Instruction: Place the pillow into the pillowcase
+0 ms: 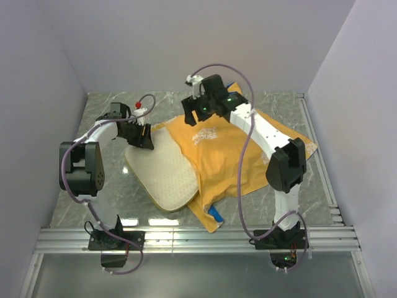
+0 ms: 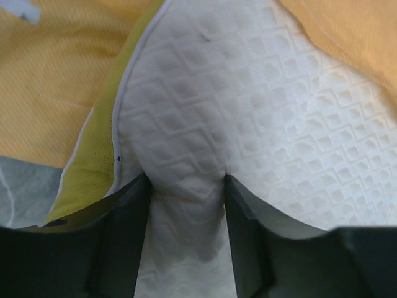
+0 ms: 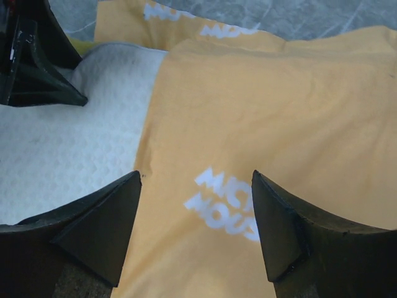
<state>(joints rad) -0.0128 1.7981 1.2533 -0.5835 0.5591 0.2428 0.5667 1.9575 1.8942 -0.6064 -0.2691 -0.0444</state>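
Observation:
My right gripper is to grab the pillowcase [image 1: 217,146] next, by its edge lying over the pillow. The pillow then stays free to slide inside.
The cream quilted pillow [image 1: 162,177] lies left of centre, its right part tucked under the edge of the orange-yellow pillowcase [image 1: 217,146]. A blue bit of the pillowcase shows at its near corner. My left gripper [image 1: 142,136] is at the pillow's far left corner. In the left wrist view this gripper [image 2: 186,180] pinches a bunched ridge of the pillow [image 2: 205,93] beside its yellow-green band [image 2: 93,161]. My right gripper [image 1: 197,116] hovers over the pillowcase's far side. In the right wrist view it [image 3: 196,175] stands open above the pillowcase [image 3: 279,112] with white lettering, the pillow [image 3: 68,149] to its left.
The marble table [image 1: 111,205] is walled in white on three sides. An aluminium rail [image 1: 198,239] runs along the near edge, and another [image 1: 319,155] down the right side. The right arm's cable loops over the pillowcase.

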